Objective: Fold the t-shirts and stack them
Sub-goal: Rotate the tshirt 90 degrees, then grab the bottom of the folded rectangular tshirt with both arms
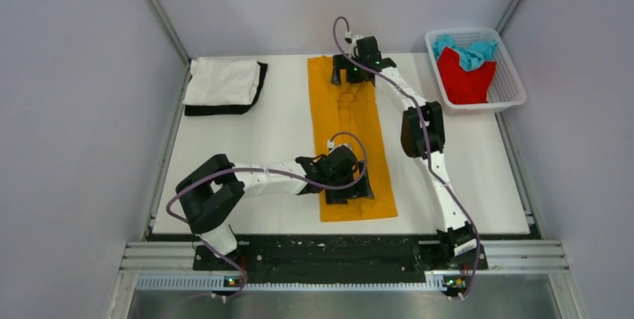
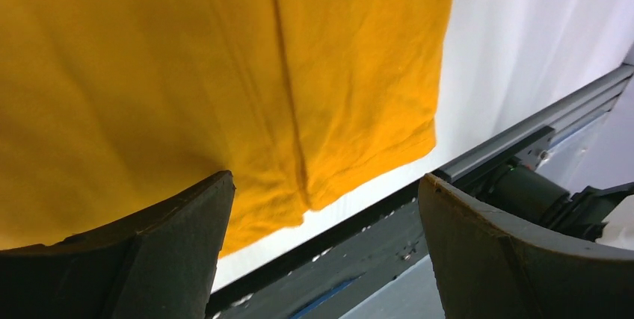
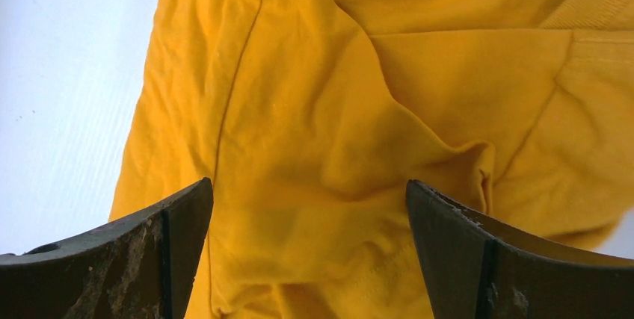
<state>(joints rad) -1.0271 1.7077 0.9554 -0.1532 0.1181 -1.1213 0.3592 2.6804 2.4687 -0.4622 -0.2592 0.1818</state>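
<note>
The left gripper grabs the outer corner of the near hem of the orange-yellow t-shirt (image 1: 357, 128) next, to fold the hem toward the collar.
The orange-yellow t-shirt (image 1: 357, 128) lies as a long narrow folded strip down the middle of the table. My left gripper (image 1: 348, 190) is open over its near end; the left wrist view shows the hem (image 2: 329, 147) between the spread fingers, with nothing held. My right gripper (image 1: 354, 72) is open over the far collar end; the right wrist view shows the collar and sleeve folds (image 3: 359, 147) between its fingers. A folded white t-shirt (image 1: 223, 81) lies on a black one (image 1: 222, 109) at the far left. The red t-shirt (image 1: 465, 74) and teal t-shirt (image 1: 468, 51) sit crumpled in the basket.
The white mesh basket (image 1: 512, 84) stands at the far right corner. The table's near edge with a metal rail (image 2: 523, 132) runs just past the shirt's hem. Grey walls close in the sides and back.
</note>
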